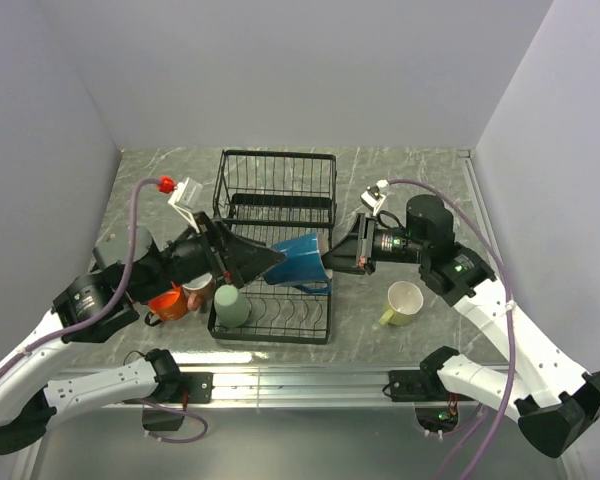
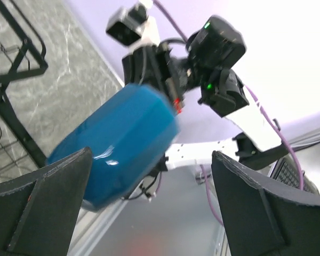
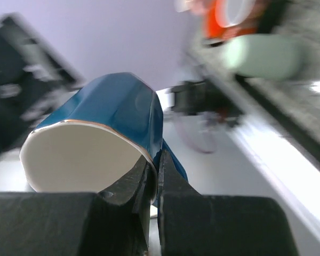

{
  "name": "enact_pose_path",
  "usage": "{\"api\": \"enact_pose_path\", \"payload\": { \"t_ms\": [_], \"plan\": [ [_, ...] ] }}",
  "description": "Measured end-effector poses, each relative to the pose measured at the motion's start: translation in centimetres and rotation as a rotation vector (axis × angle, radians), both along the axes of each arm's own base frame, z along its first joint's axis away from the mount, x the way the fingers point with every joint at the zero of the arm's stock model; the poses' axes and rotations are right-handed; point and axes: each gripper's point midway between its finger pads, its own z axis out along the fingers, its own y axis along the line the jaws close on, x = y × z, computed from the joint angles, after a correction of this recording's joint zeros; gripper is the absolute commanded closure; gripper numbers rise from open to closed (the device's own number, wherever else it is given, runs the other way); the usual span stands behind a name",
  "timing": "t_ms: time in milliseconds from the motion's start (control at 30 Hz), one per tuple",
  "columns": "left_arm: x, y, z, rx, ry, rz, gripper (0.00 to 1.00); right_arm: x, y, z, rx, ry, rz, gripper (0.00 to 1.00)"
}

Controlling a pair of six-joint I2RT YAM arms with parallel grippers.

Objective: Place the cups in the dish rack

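I should grip the blue cup by its base with my left gripper, leaving the cup's rim free, to set it upside down in the dish rack.
The blue cup hangs on its side above the front of the black dish rack. My right gripper is shut on its rim, one finger inside and one outside, as the right wrist view shows on the cup. My left gripper is open at the cup's base. In the left wrist view the cup lies between the spread fingers, close to the left one. A pale green cup stands upside down in the rack's front tray.
An orange cup and a pink cup sit on the table left of the rack, under my left arm. A yellow-green cup stands upright on the table right of the rack. The rack's raised basket is at the back.
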Motion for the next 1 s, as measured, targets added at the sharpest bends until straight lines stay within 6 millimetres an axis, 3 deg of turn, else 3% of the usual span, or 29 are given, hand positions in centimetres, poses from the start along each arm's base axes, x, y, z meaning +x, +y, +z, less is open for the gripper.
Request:
{"api": "enact_pose_path", "payload": {
  "t_ms": [367,567,767,867,967,1000],
  "plan": [
    [-0.2,0.0,-0.2,-0.006,-0.003,-0.009,0.01,-2.0,1.0,6.4,0.291,0.009,0.145,1.0],
    [-0.7,-0.6,0.1,-0.033,-0.017,-0.055,0.01,-2.2,1.0,6.4,0.322,0.022,0.159,1.0],
    [-1.3,-2.6,-0.2,-0.078,-0.019,-0.15,0.01,-2.0,1.1,6.0,0.354,0.039,0.163,1.0],
    [-1.1,-3.7,-0.4,-0.083,-0.01,-0.174,0.05,-1.7,1.3,6.0,0.37,0.043,0.167,1.0],
    [-1.0,-3.9,-0.6,-0.086,0.003,-0.175,0.2,-1.3,1.5,6.1,0.377,0.047,0.167,1.0],
    [-1.0,-3.9,-0.5,-0.088,0.004,-0.173,0.3,-1.3,1.5,6.1,0.378,0.046,0.168,1.0]
  ]
}}
